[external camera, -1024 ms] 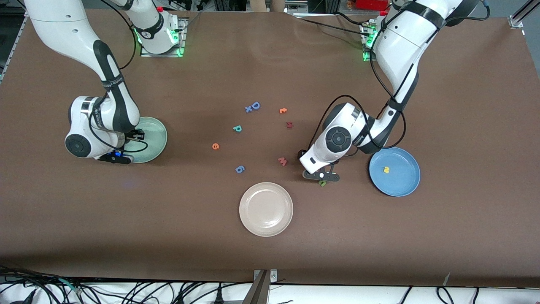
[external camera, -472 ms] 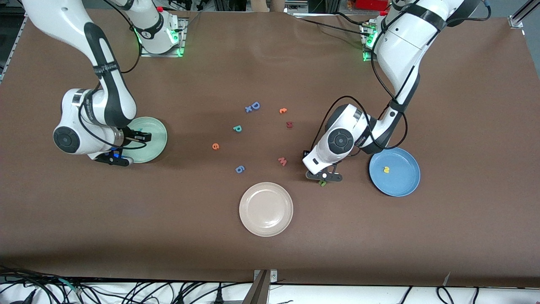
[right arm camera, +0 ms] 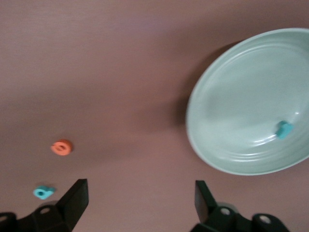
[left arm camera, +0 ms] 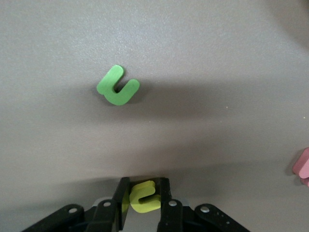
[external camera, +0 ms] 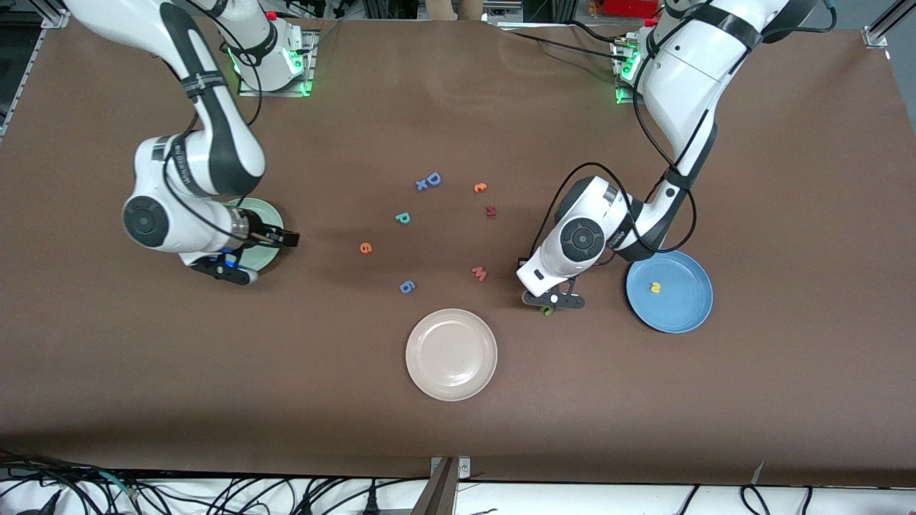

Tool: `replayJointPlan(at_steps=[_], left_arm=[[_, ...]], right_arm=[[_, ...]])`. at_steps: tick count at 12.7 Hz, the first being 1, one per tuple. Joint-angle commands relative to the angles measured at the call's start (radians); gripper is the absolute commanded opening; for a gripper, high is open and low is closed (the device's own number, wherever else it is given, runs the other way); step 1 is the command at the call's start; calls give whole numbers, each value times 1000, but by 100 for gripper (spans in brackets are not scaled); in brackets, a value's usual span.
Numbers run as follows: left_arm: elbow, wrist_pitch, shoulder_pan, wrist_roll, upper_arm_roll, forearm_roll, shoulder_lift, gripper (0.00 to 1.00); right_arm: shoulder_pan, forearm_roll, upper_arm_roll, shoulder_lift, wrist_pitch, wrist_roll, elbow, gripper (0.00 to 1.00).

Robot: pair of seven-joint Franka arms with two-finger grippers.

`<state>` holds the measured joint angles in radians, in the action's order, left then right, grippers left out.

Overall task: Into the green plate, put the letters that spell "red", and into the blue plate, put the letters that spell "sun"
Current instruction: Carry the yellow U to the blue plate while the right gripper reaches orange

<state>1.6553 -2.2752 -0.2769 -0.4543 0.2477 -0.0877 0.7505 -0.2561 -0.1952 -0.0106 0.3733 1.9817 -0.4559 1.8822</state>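
Observation:
I will next grab the orange "e" by its rounded edges with my right gripper, so that "red" gets spelled in the green plate.
My left gripper [external camera: 551,302] is low on the table beside the blue plate [external camera: 680,315], shut on a yellow arch-shaped letter [left arm camera: 144,197]. A green arch letter [left arm camera: 117,86] lies on the table just in front of it [external camera: 547,311]. Another yellow letter [external camera: 655,288] lies in the blue plate. My right gripper [external camera: 286,238] is open and holds nothing, just past the rim of the green plate [right arm camera: 231,77]; a teal letter [right arm camera: 284,129] lies in that plate. The orange "e" [external camera: 366,248] and teal "d" [external camera: 403,217] lie mid-table.
A cream plate [external camera: 451,354] sits nearest the front camera. Loose letters lie mid-table: pink "w" [external camera: 479,273], blue "6" [external camera: 406,287], blue "D" [external camera: 432,179], a second orange letter [external camera: 480,187] and a dark red one [external camera: 491,211].
The left gripper has shut on the yellow letter. The right gripper has opened and moved off the green plate toward the table's middle, leaving the teal letter in the plate.

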Motion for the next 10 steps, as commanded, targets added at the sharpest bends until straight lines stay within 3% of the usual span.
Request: replayJointPlan(at_steps=[1,4,8,10], left_arm=[[3,28,19,35,-1,3,-19,4],[-23,116,74,136,-1,3,-78,4],[-83,272,186,385,-5,2,-112,5],[-72,322,246,500,-11,-79,-125,5]], right_arm=[[-54,-6,11,58,15,-32,-75,100],[-168,20,11,110,144,2,-71,99],[-247,45,9,171,246,224,-57,99],[-253,146,11,179,333,279,1,99]])
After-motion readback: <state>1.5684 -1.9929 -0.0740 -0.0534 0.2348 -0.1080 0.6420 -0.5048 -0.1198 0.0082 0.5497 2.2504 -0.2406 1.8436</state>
